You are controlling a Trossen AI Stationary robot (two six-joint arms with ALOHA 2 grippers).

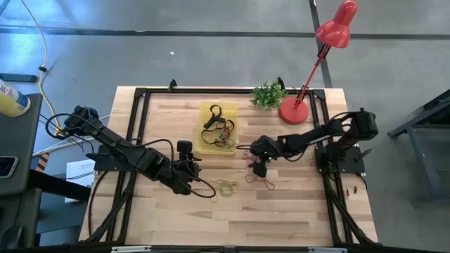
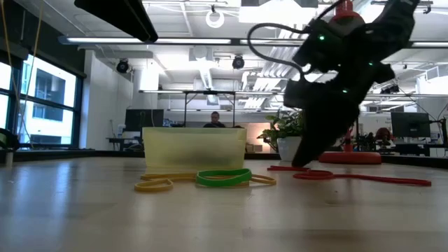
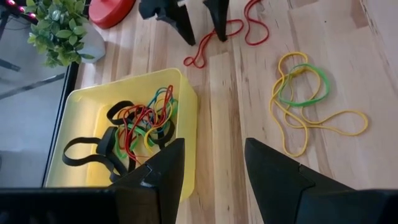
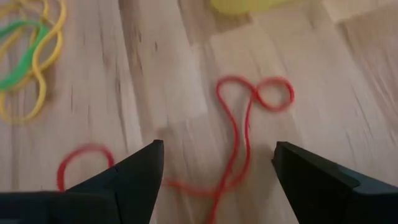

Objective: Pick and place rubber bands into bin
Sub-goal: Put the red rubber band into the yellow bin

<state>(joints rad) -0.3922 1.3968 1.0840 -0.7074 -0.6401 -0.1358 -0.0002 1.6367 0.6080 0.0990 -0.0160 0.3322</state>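
Note:
Next, my right gripper grabs the loose red band by its strand to bin it.
The yellow bin sits at mid-table with several coloured and black rubber bands in it. A red rubber band lies loose on the wood. My right gripper is open and low over it, one finger on either side of its strand. Whether a fingertip meets the band or the wood, I cannot tell. A green band and a yellow band lie flat in a tangle nearer the table's front edge. My left gripper hovers open by the bin's near side, holding nothing.
A red lamp base and a small potted plant stand at the far right behind the bin. A black frame runs along the table's edges. Bare wood lies toward the near edge.

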